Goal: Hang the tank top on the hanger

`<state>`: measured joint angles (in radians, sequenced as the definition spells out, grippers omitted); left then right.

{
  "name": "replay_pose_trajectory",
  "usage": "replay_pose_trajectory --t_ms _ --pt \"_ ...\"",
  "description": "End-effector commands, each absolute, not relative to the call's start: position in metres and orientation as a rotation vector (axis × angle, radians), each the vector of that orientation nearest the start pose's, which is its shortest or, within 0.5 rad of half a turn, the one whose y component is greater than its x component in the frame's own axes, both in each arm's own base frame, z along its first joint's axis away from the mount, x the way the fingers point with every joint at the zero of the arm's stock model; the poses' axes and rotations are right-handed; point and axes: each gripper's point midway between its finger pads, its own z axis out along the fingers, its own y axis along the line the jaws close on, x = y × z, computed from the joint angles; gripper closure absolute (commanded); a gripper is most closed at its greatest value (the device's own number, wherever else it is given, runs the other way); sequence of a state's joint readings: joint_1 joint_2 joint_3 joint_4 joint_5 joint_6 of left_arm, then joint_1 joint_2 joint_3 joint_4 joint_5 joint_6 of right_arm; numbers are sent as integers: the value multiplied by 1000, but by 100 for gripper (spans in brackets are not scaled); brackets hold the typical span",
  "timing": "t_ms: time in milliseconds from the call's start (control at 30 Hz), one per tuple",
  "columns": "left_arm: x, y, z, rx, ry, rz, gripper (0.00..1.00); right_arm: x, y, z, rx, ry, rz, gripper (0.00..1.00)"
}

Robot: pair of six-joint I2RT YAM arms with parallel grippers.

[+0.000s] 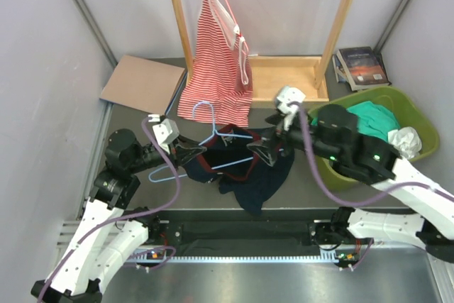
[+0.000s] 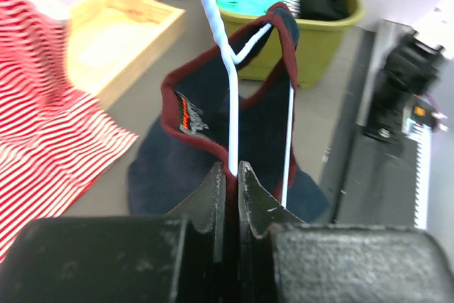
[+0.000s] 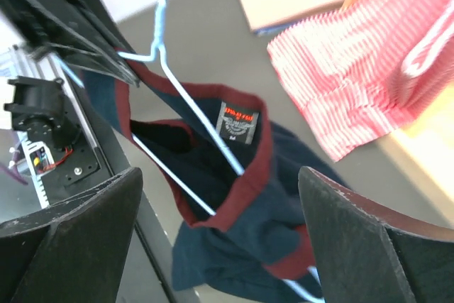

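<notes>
Next, the right gripper takes hold of the tank top's red trim together with the hanger's end wire, leaving the hook free, to keep the tank top on.
The light-blue wire hanger (image 1: 228, 166) hangs in mid-air, its hook (image 1: 203, 107) pointing away. The navy tank top (image 1: 257, 184) with dark red trim is partly threaded on it and droops to the table. My left gripper (image 1: 190, 151) is shut on the hanger wire (image 2: 232, 104) together with the red trim (image 2: 170, 115). My right gripper (image 1: 264, 151) is open at the hanger's right end. In the right wrist view its fingers (image 3: 85, 225) stand wide apart above the tank top's neck label (image 3: 237, 121) and hanger wire (image 3: 195, 108), holding nothing.
A red-and-white striped top (image 1: 216, 69) hangs from a wooden rack (image 1: 284, 76) behind. A green bin (image 1: 420, 115) with a green garment (image 1: 372, 118) is at the right. Cardboard (image 1: 142, 83) lies back left, books (image 1: 362, 65) back right.
</notes>
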<state>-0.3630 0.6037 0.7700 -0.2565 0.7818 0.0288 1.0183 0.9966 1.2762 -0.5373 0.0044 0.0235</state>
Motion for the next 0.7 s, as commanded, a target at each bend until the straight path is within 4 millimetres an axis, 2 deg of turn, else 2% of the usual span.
replay_pose_trajectory --t_ms 0,67,200,333,400,533,667 --pt "143 -206 331 1058 1291 -973 100 148 247 387 -938 1496 728 11" --pt "135 -207 335 1086 1267 -991 100 144 242 376 -980 1497 710 13" --pt "120 -207 338 1138 1226 -1025 100 124 239 339 -1125 1526 738 14" --pt "108 -207 344 1187 1195 -1061 100 116 249 307 -1221 1571 778 16" --pt "105 -207 346 1199 1182 -1067 100 118 253 292 -1248 1607 767 17" --pt "98 -208 347 1224 1161 -1093 100 115 263 282 -1324 1603 792 19" --pt "91 -208 347 1251 1143 -1127 100 111 276 280 -1372 1574 845 39"
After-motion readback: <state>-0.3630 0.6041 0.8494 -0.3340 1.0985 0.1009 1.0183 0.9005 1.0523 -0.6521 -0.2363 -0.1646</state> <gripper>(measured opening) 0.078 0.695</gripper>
